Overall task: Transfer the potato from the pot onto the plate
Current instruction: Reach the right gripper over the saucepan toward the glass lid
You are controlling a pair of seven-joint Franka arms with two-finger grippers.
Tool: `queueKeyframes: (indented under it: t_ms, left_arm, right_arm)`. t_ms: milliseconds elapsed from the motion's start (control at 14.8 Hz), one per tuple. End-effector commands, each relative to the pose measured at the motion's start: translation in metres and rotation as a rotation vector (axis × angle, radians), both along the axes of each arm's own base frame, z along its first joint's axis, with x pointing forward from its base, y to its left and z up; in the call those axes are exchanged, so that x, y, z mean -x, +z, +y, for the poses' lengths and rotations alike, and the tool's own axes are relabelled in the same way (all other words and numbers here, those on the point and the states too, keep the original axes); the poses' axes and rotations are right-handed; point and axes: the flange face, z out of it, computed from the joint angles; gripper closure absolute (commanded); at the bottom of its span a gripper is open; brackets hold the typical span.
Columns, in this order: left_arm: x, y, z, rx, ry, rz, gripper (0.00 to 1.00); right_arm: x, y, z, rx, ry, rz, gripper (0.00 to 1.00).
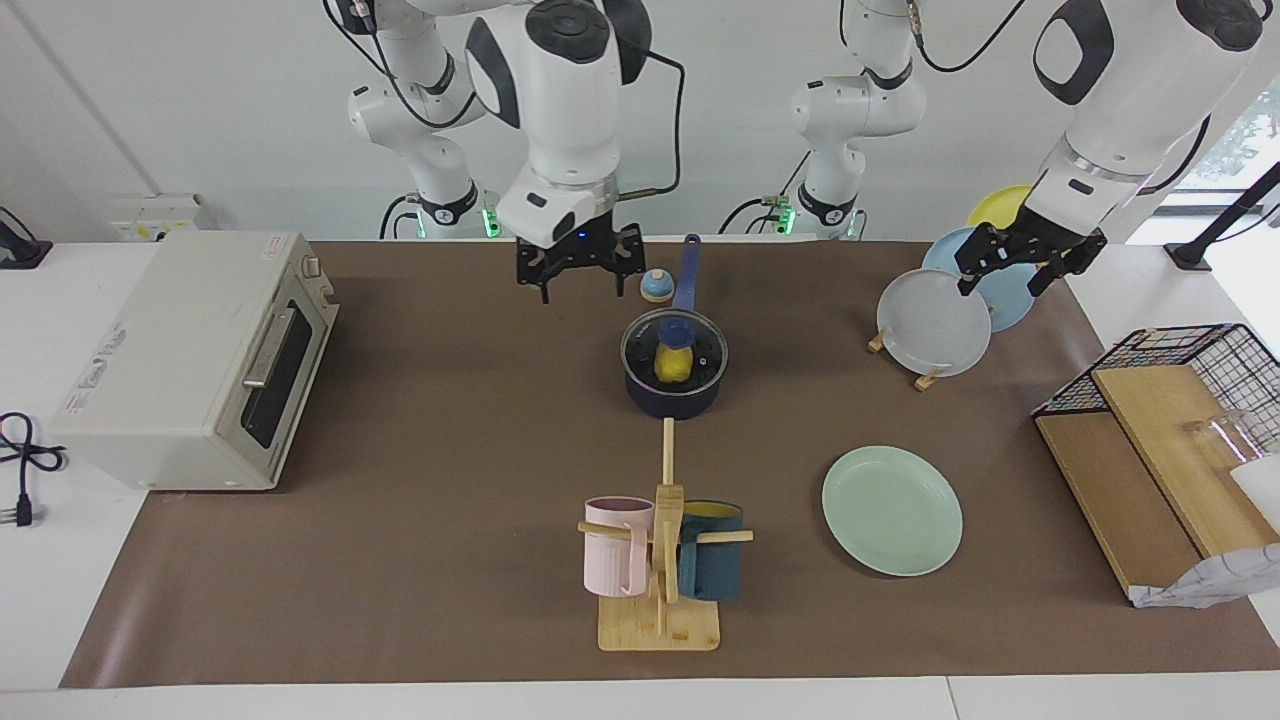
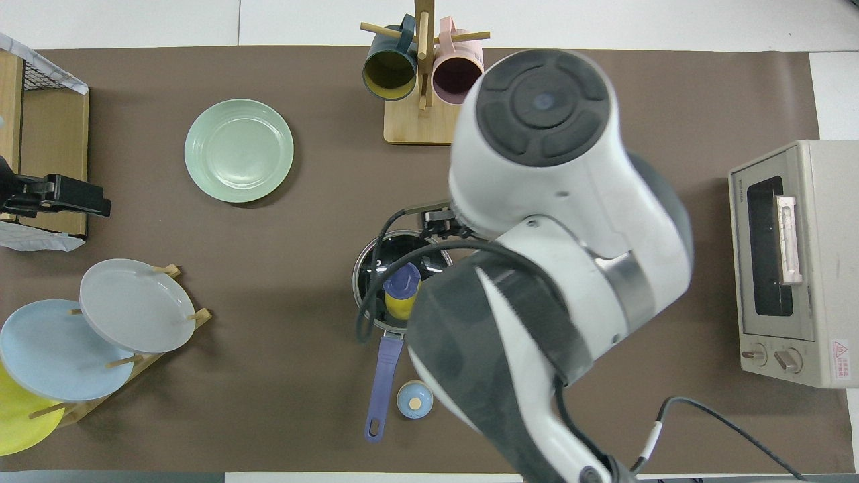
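Note:
The glass lid is as wide as the pot, so the robot's right gripper should next grab the lid by its narrow blue knob.
The dark navy pot [image 1: 676, 394] stands mid-table with its long blue handle [image 1: 687, 272] pointing toward the robots. A clear glass lid with a blue knob [image 1: 675, 330] covers it. The yellow potato [image 1: 675, 368] shows through the lid, also in the overhead view [image 2: 401, 306]. The mint-green plate [image 1: 891, 510] lies empty, farther from the robots, toward the left arm's end. My right gripper [image 1: 578, 287] is open and empty, in the air over the mat beside the pot. My left gripper [image 1: 1003, 284] is open and waits over the plate rack.
A toaster oven [image 1: 190, 360] stands at the right arm's end. A mug tree [image 1: 660, 560] with two mugs stands farther out than the pot. A rack holds a grey-white plate [image 1: 935, 322], a light blue plate and a yellow plate. A small blue round knob [image 1: 655, 286] lies by the pot handle. A wire basket [image 1: 1180, 360] stands with wooden boards.

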Motion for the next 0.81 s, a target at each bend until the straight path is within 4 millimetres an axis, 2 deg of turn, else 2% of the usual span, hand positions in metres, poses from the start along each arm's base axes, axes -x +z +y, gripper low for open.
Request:
queueKeyframes:
  t_ms: [0,67,202,404,539,741]
  left_arm:
    - [0.007,0.002,0.004,-0.022,0.008,0.006,0.00]
    - [0.006,0.003,0.003,-0.022,0.006,0.002,0.00]
    - [0.006,0.003,0.001,-0.021,0.003,-0.001,0.00]
    - [0.006,0.003,0.002,-0.021,0.007,-0.003,0.00]
    - [0.006,0.003,0.002,-0.021,0.007,-0.003,0.00]
    - [0.007,0.002,0.001,-0.022,0.005,0.000,0.00]
  right_arm:
    - [0.017,-0.024,0.051,-0.024,-0.038,-0.040,0.00]
    - [0.023,-0.037,0.053,-0.020,-0.033,-0.035,0.00]
    - [0.039,-0.047,0.059,-0.016,-0.012,-0.034,0.00]
    - [0.059,-0.090,0.056,-0.053,0.013,-0.089,0.00]
    - [0.060,-0.105,0.059,-0.037,0.020,-0.077,0.00]
    - [0.061,-0.123,0.074,-0.046,0.042,-0.084,0.00]
